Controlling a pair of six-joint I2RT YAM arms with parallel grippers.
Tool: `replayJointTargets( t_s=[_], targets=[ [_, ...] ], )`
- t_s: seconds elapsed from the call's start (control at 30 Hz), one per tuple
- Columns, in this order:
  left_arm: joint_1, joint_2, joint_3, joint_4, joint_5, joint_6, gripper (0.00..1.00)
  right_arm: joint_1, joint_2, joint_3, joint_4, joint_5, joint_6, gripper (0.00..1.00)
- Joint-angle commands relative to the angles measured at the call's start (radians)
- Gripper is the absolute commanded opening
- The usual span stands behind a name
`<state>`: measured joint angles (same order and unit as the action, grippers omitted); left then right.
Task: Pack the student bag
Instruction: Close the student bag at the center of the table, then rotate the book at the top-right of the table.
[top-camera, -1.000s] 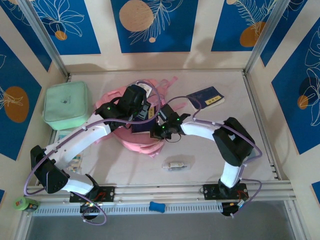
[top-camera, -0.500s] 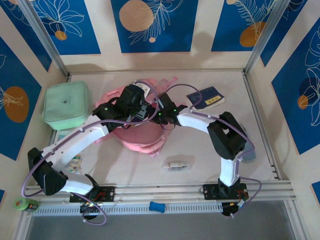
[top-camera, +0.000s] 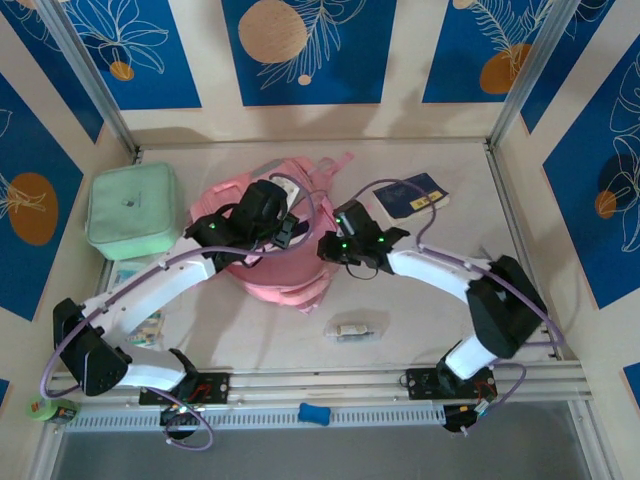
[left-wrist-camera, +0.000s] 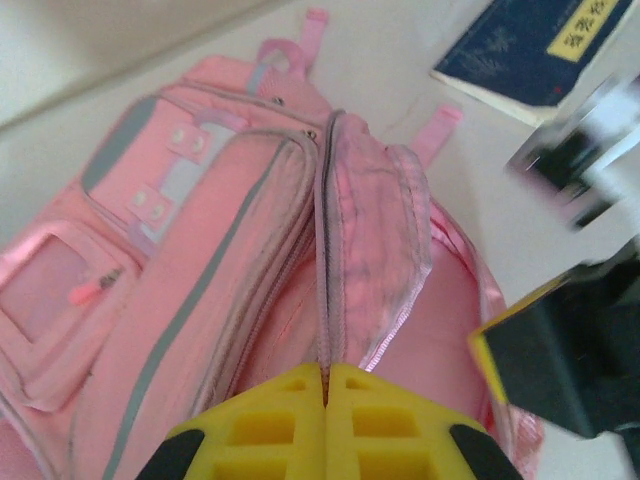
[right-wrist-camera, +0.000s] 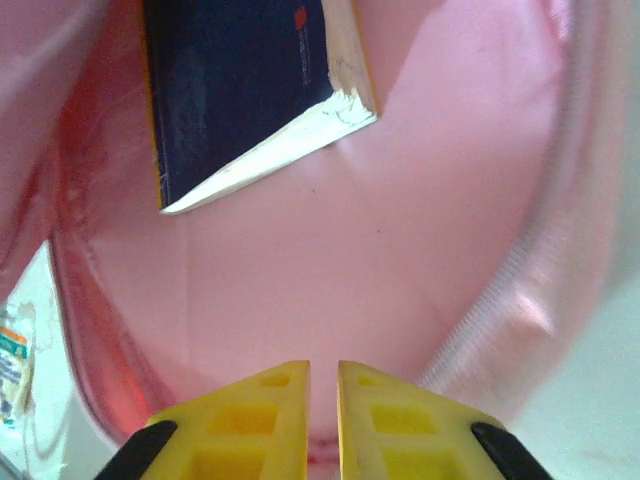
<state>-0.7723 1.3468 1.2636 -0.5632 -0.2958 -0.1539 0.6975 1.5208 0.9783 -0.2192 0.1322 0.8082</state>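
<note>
The flap's zip edge is short of the opposite rim of the pocket and the pocket's opening gapes, so the left gripper needs to lower the zip edge about 7 cm and move it about 3 cm back toward the arm's base before letting go of it.
The student bag (top-camera: 285, 285), a soft pink backpack, lies in the middle of the table with its main pocket pulled open. My left gripper (top-camera: 287, 232) is shut on the zip edge of the bag's (left-wrist-camera: 200, 280) opening flap; the yellow left gripper (left-wrist-camera: 326, 375) pinches the fabric seam. My right gripper (top-camera: 325, 247) hovers at the bag's right side, at the mouth of the pocket. In the right wrist view, the right gripper (right-wrist-camera: 322, 375) stands slightly open with nothing between its fingers, over the pink lining (right-wrist-camera: 400, 250). A dark blue book (right-wrist-camera: 220, 90) lies inside the bag.
Another dark blue book (top-camera: 412, 195) with a yellow label lies on the table right of the bag. A mint green zip case (top-camera: 132, 210) sits at the left wall. A small packet (top-camera: 352, 330) lies near the front. Metal rails edge the table.
My right gripper reached into the bag, has parted its jaws and drawn back to the right, leaving the dark blue book inside. The left gripper keeps its hold on the flap.
</note>
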Motion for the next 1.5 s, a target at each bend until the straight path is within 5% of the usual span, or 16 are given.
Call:
replayJointTargets(
  t_s=[0.0, 0.27, 0.43, 0.67, 1.17, 1.47],
  targets=[
    [0.005, -0.029, -0.043, 0.021, 0.061, -0.051, 0.00, -0.035, -0.095, -0.053, -0.118, 0.040, -0.030, 0.23],
    [0.001, -0.073, -0.222, 0.127, 0.223, -0.209, 0.00, -0.208, -0.220, -0.082, -0.283, -0.016, -0.062, 0.48],
    [-0.014, -0.080, -0.329, 0.230, 0.342, -0.352, 0.33, -0.329, -0.206, -0.057, -0.340, -0.059, -0.089, 0.56],
    [-0.101, -0.056, -0.415, 0.441, 0.345, -0.491, 0.48, -0.431, -0.126, -0.020, -0.337, -0.063, -0.062, 0.63],
    [-0.175, 0.122, -0.341, 0.570, 0.268, -0.541, 0.52, -0.446, 0.197, 0.187, -0.368, 0.079, 0.049, 0.85],
    [-0.174, 0.206, -0.268, 0.552, 0.255, -0.512, 0.53, -0.514, 0.335, 0.314, -0.362, 0.132, 0.058, 0.83]
  ],
)
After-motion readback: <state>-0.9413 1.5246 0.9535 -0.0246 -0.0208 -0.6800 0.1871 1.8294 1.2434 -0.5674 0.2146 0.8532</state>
